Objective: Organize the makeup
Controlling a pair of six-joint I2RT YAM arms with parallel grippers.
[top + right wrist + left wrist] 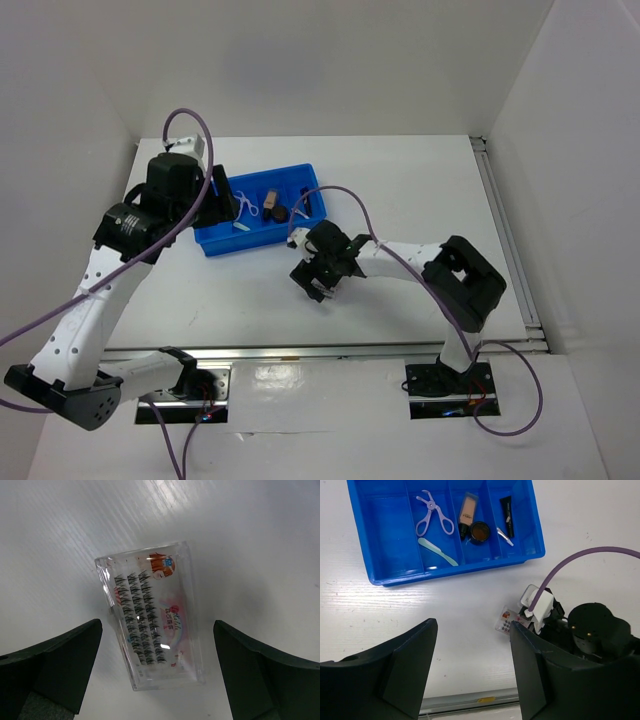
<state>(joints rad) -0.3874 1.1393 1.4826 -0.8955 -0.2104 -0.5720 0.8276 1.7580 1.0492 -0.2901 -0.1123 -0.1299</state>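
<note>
I should hold the clear lash pack by its long edges with my right gripper next, so its short ends stay free to go into the tray.
The white red-printed case, a clear flat pack of black lashes, lies on the table between the fingers of my open right gripper, which hangs just above it without touching. It also shows in the left wrist view. The blue tray holds the purple eyelash curler, beige tube, round dark jar, thin black stick and silvery clip. My left gripper is open and empty, high above the table in front of the tray.
A mint-green stick lies in the tray beside the purple eyelash curler. The tray's leftmost compartment holds nothing. In the top view the right gripper is just in front of the tray. A metal rail runs along the near edge.
</note>
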